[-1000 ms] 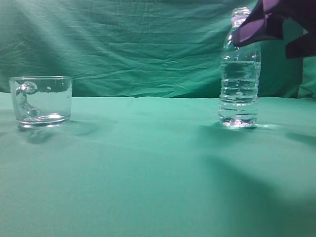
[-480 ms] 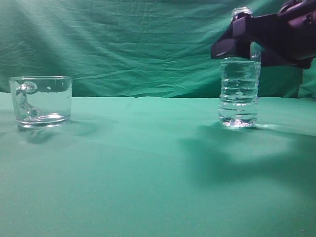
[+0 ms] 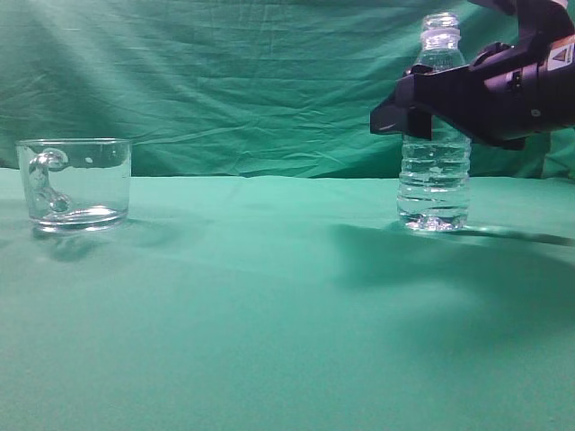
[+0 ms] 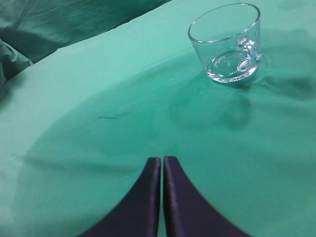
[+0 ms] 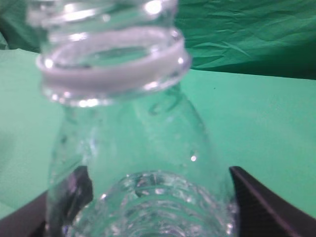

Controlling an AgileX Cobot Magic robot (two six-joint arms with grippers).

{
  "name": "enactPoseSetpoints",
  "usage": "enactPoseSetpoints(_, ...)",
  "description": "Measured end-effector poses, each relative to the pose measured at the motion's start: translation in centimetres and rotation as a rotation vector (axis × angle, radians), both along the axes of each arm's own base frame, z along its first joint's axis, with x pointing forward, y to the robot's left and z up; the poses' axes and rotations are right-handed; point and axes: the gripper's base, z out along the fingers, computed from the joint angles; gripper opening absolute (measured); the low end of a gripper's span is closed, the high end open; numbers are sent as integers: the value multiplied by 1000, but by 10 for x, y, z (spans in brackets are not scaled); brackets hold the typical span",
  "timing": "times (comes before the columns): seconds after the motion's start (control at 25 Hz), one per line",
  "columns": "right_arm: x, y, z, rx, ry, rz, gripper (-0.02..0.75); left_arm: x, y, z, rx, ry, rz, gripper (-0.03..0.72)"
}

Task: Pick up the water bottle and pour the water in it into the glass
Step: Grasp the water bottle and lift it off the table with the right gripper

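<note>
The water bottle slopes inward at its shoulder [image 3: 440, 57], so the robot's right gripper next needs to grab the bottle by the straight-sided body just below the slope.
The water bottle [image 3: 435, 171] stands upright on the green cloth at the right, uncapped, with its pale lilac ring near the top. The water [image 3: 435, 199] glints in its ribbed lower body. My right gripper [image 3: 420, 103] is open at the bottle's shoulder. In the right wrist view the bottle [image 5: 143, 148] fills the gap between the two dark fingers of that gripper [image 5: 155, 197]. The glass [image 3: 76, 184] stands at the far left and looks empty. It also shows in the left wrist view [image 4: 227, 44]. My left gripper [image 4: 162, 162] is shut and empty, well short of the glass.
A green cloth [image 3: 269, 305] covers the table and a wrinkled green backdrop [image 3: 252, 81] hangs behind it. The cloth lies bare between the glass and the bottle. The right arm's shadow falls on the cloth beside the bottle.
My right gripper has come down and to the left, from beside the bottle's neck to around its shoulder. The bottle and the glass have not moved.
</note>
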Motion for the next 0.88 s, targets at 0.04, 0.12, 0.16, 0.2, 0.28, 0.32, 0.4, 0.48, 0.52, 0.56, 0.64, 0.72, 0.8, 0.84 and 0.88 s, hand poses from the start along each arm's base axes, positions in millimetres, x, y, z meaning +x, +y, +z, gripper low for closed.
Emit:
enactPoseSetpoints(0.04,0,0,0,0,0,0,474,0,0,0,0,0,0,0)
enactPoseSetpoints(0.12,0,0,0,-1,0,2,419,0,0,0,0,0,0,0)
enactPoseSetpoints(0.16,0,0,0,-1,0,2,435,0,0,0,0,0,0,0)
enactPoseSetpoints(0.2,0,0,0,-1,0,2,395,0,0,0,0,0,0,0)
enactPoseSetpoints(0.28,0,0,0,-3,-1,2,383,0,0,0,0,0,0,0)
enactPoseSetpoints(0.32,0,0,0,-3,-2,2,383,0,0,0,0,0,0,0)
enactPoseSetpoints(0.4,0,0,0,-4,0,2,383,0,0,0,0,0,0,0)
enactPoseSetpoints(0.48,0,0,0,-4,0,2,350,0,0,0,0,2,0,0)
enactPoseSetpoints(0.52,0,0,0,-4,0,2,350,0,0,0,0,2,0,0)
enactPoseSetpoints(0.56,0,0,0,-4,0,2,350,0,0,0,0,2,0,0)
enactPoseSetpoints(0.64,0,0,0,-4,0,2,350,0,0,0,0,2,0,0)
enactPoseSetpoints(0.72,0,0,0,-6,-1,2,350,0,0,0,0,2,0,0)
enactPoseSetpoints(0.8,0,0,0,-6,-1,2,350,0,0,0,0,2,0,0)
enactPoseSetpoints(0.84,0,0,0,-6,-1,2,350,0,0,0,0,2,0,0)
enactPoseSetpoints(0.88,0,0,0,-6,-1,2,350,0,0,0,0,2,0,0)
